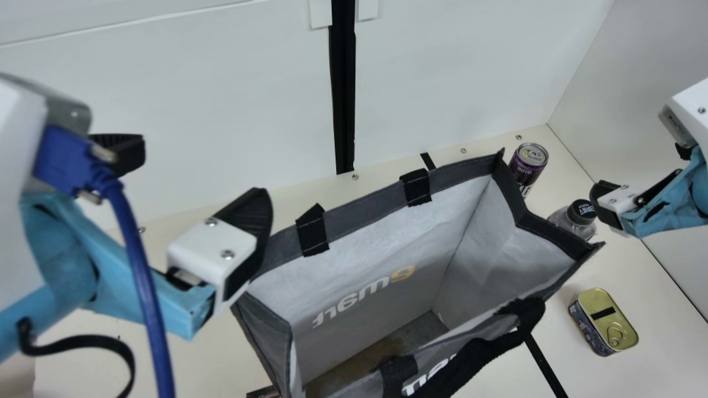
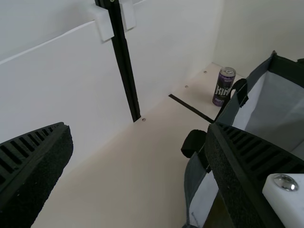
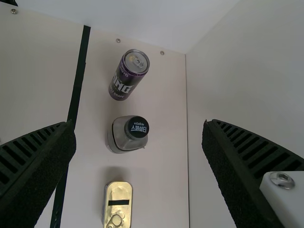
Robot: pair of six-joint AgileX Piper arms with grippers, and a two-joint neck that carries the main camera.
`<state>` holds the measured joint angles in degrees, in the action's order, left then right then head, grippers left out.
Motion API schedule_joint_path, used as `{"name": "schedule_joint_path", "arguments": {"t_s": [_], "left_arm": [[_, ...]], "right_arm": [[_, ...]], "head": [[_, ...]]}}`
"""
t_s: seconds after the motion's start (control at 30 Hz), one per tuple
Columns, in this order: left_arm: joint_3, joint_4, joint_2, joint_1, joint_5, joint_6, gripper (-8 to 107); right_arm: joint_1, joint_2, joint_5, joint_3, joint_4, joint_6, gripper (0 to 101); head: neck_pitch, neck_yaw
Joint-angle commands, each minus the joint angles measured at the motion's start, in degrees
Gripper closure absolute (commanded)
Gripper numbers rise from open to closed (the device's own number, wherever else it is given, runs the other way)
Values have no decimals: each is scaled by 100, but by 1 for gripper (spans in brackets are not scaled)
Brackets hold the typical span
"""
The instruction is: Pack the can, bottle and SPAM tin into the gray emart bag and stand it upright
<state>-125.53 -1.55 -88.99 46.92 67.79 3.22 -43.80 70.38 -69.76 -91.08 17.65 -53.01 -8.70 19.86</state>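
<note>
My left gripper is going to grab the bag by its thin upright rim (image 1: 284,244) next, because the bag's opening (image 1: 405,285) is far wider than my gripper's fingers.
The gray bag (image 1: 381,271) stands mid-table with its mouth wide open, its visible floor bare. My left gripper (image 1: 191,188) is open at the bag's left end, one finger by the rim; in the left wrist view the gripper (image 2: 140,142) has nothing between its fingers. Beyond the bag's right end are the purple can (image 1: 529,160), upright, and the clear bottle (image 1: 575,218) with a black cap. The flat tin (image 1: 605,323) lies nearer the front. My right gripper (image 1: 644,177) is open near the bottle; in the right wrist view the gripper (image 3: 139,142) is empty above bottle (image 3: 127,135) and tin (image 3: 118,204).
White walls (image 1: 193,110) bound the table at the back and right. The bag's black front handle (image 1: 470,359) droops outside its front rim. Black tape (image 1: 545,365) runs along the cream table, and a blue cable (image 1: 138,260) hangs from my left arm.
</note>
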Motion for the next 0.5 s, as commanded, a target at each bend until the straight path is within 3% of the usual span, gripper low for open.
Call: {"name": "schedule_joint_path", "arguments": {"t_s": [0.0,0.47], "left_arm": [[-103,25,-69,51,25,56,9],[-536,442,-483,365,211,472,9]], "right_arm": [[0,0,0,0,0,0,6],[0,0,0,0,0,0,6]], "head": [[-130,14],[-130,14]]}}
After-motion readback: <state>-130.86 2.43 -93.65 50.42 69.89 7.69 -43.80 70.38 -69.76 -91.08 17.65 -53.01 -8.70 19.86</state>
